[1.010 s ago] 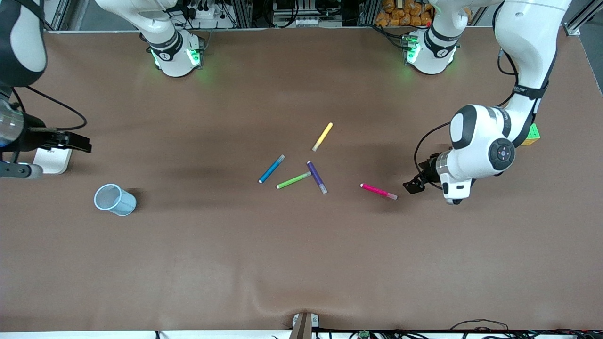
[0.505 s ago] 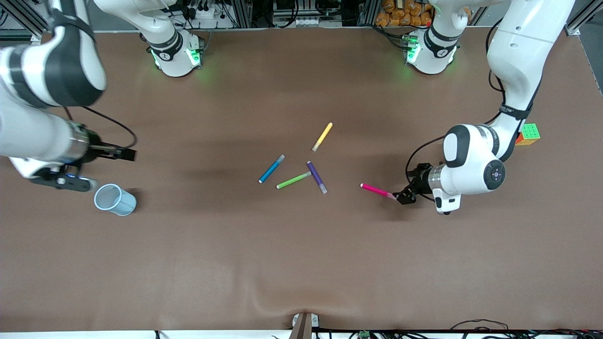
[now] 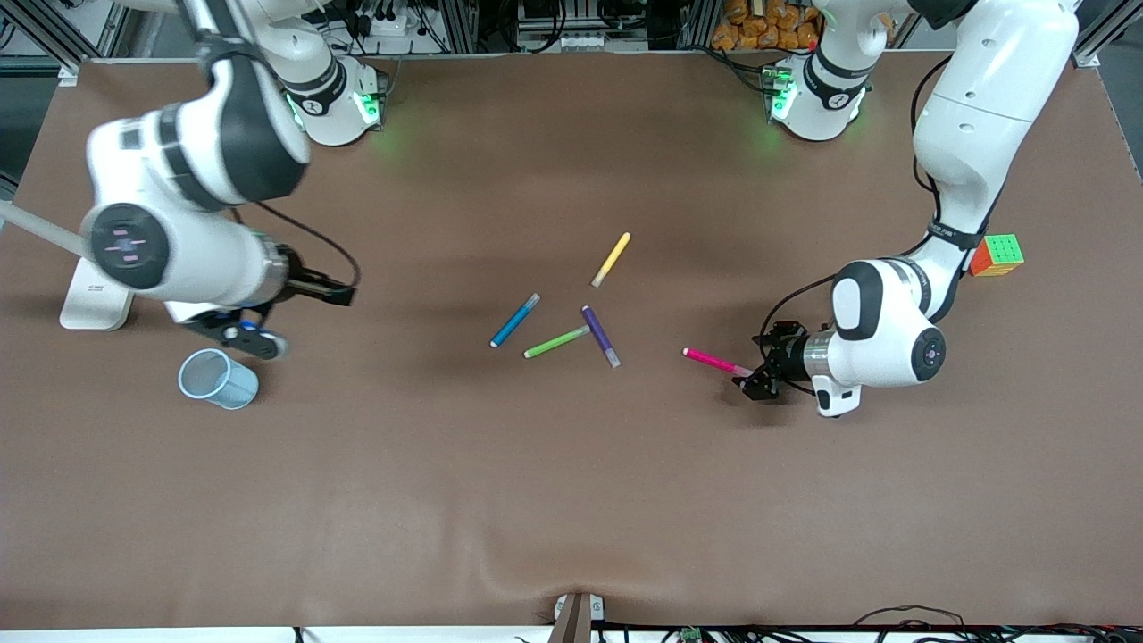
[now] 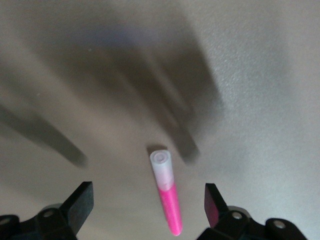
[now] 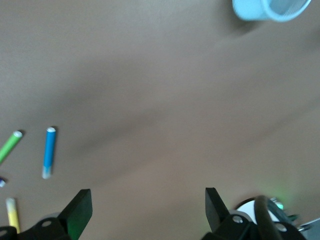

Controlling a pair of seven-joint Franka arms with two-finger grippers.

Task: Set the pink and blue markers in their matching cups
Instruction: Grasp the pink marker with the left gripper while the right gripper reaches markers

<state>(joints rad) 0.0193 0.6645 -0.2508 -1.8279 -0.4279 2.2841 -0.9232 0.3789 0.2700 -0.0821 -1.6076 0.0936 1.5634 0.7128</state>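
The pink marker should be grabbed next by its body (image 3: 725,365) beside the pale cap (image 3: 742,371), with my left gripper.
The pink marker (image 3: 717,362) lies flat on the table toward the left arm's end. My left gripper (image 3: 755,377) is low at its pale cap end, open. In the left wrist view the pink marker (image 4: 168,199) lies between the open fingers of my left gripper (image 4: 148,198), untouched. The blue marker (image 3: 515,321) lies mid-table. The light blue cup (image 3: 217,379) stands toward the right arm's end. My right gripper (image 3: 332,293) is open and empty, over bare table between that cup and the blue marker. The right wrist view shows my right gripper (image 5: 148,200), the blue marker (image 5: 49,150) and the blue cup (image 5: 270,9). The pink cup is out of view.
A yellow marker (image 3: 612,259), a green marker (image 3: 556,342) and a purple marker (image 3: 600,336) lie beside the blue one. A colour cube (image 3: 998,254) sits by the left arm. A white block (image 3: 96,304) sits at the right arm's end.
The right arm has swung in from the table's end, past the blue cup, toward the markers. My left gripper has closed in on the pink marker's cap end.
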